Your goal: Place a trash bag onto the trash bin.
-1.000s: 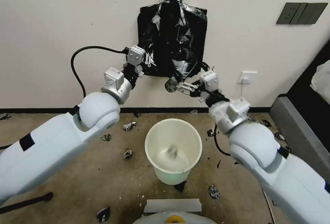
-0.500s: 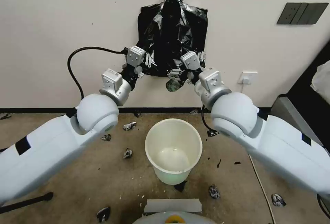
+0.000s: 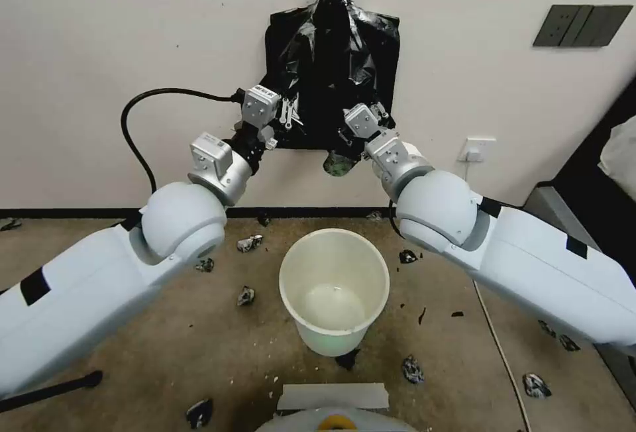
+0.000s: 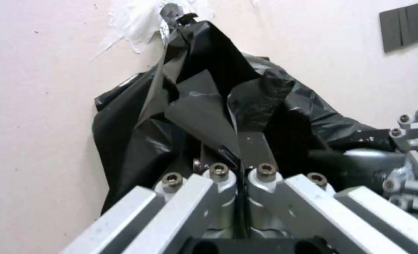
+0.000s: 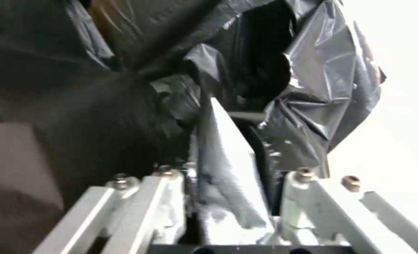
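Note:
I need to grip the trash bag by its raised fold with my right gripper next, because the rest of the bag's film (image 3: 332, 50) hangs loose against the wall.
The glossy black trash bag (image 3: 331, 67) hangs crumpled against the wall, pinned at its top. My left gripper (image 3: 286, 114) is at the bag's lower left edge, and the left wrist view shows it (image 4: 239, 148) shut on a fold of the black film (image 4: 209, 106). At the bag's lower right edge, my right gripper (image 3: 379, 112) has its fingers spread. In the right wrist view it (image 5: 232, 120) is open, with wrinkled film (image 5: 312, 88) lying between the fingers. The white trash bin (image 3: 334, 286) stands upright on the floor below, with no bag on it.
Small black plastic scraps (image 3: 246, 296) litter the brown floor around the bin. A wall socket (image 3: 478, 149) and a dark switch panel (image 3: 582, 24) are on the wall. Dark furniture (image 3: 583, 213) stands at the right. A black cable (image 3: 142, 127) loops off my left arm.
My right arm has swung inward, bringing its gripper to the bag's lower right edge. The left gripper has kept its hold.

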You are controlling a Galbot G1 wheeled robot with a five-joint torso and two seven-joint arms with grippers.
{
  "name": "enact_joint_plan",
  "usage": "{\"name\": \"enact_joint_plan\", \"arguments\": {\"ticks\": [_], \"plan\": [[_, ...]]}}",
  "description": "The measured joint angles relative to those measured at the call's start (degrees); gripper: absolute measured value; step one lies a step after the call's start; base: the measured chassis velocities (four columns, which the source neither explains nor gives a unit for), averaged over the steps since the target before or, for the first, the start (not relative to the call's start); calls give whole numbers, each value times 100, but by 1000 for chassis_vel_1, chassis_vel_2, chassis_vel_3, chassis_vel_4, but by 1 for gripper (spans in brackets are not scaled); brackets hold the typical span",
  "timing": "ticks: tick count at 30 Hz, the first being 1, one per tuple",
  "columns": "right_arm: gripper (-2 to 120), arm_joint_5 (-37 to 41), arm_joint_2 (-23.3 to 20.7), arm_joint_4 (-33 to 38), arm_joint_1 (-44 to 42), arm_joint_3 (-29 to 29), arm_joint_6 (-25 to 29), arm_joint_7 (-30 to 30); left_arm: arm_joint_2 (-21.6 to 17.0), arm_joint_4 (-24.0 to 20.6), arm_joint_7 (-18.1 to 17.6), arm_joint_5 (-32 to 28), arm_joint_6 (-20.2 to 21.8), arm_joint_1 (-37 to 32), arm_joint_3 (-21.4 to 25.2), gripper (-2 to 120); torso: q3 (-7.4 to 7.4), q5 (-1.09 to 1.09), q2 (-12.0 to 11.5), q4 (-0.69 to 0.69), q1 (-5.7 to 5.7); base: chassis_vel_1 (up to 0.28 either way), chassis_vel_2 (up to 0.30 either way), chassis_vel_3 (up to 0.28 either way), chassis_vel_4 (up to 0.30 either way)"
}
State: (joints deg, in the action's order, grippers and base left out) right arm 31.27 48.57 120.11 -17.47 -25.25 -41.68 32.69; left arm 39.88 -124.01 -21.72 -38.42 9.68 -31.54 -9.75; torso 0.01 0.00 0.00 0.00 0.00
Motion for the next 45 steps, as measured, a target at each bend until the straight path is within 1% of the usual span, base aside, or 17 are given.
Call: {"name": "enact_joint_plan", "arguments": {"ticks": [2,4,6,7,8,10,13,14,15,16,19,20,23,28,31,42,45], "plan": [[20,227,-40,29,-10,25,2,211,2,-5,0,0,1,-10,7,0,-1,0,0,0,0,0,0,0,0],[17,332,-48,37,-19,52,3,297,5,-6,0,0,1,-15,15,0,0,0,0,0,0,0,0,0,0],[5,460,-48,52,-84,194,13,392,6,-7,-2,2,1,-48,46,0,0,0,0,0,0,0,0,0,0],[5,460,-48,52,-84,194,13,392,6,-7,-2,2,1,-48,46,0,0,0,0,0,0,0,0,0,0],[0,486,-19,68,-152,296,58,399,6,-9,-2,4,1,-94,76,0,0,0,0,-1,0,0,0,0,0],[0,503,14,94,-243,395,202,399,-1,-16,-2,10,1,-168,129,0,0,1,0,-1,0,0,0,0,0],[0,507,45,196,-633,733,986,219,-37,-78,-2,38,-19,-592,463,0,0,-2,2,0,0,0,0,0,0],[0,507,45,196,-633,733,986,219,-37,-78,-2,38,-19,-592,463,0,0,-2,2,0,0,0,0,0,0],[0,504,43,254,-867,913,1298,88,-62,-107,3,53,-40,-770,613,0,-1,0,2,1,0,0,0,0,0],[0,504,43,254,-867,913,1298,88,-62,-107,3,53,-40,-770,613,0,-1,0,2,1,0,0,0,0,0],[0,395,-73,406,-1642,1327,2161,-354,-152,-241,117,167,-135,-1404,1122,0,-1,1,2,-1,0,0,0,0,0],[0,395,-73,406,-1642,1327,2161,-354,-152,-241,117,167,-135,-1404,1122,0,-1,1,2,-1,0,0,0,0,0],[0,307,-233,637,-2286,1432,2719,-646,-141,-398,170,320,-187,-1980,1447,0,-1,0,2,0,0,0,0,0,0],[0,267,-263,908,-2824,1524,2823,-755,22,-531,186,565,-208,-2512,1623,0,-1,-1,2,0,0,0,0,0,0],[0,259,-281,1137,-3348,1797,2823,-794,113,-682,199,727,-269,-2917,1753,0,-1,0,2,0,0,0,0,0,0],[0,385,-399,1837,-4499,2676,2773,-886,218,-1034,195,863,-282,-3362,1819,0,-1,1,2,0,0,0,0,0,0],[0,657,-480,2255,-5034,3061,2699,-881,266,-1164,189,865,-276,-3528,1817,0,-1,0,2,0,0,0,0,0,0]]}}
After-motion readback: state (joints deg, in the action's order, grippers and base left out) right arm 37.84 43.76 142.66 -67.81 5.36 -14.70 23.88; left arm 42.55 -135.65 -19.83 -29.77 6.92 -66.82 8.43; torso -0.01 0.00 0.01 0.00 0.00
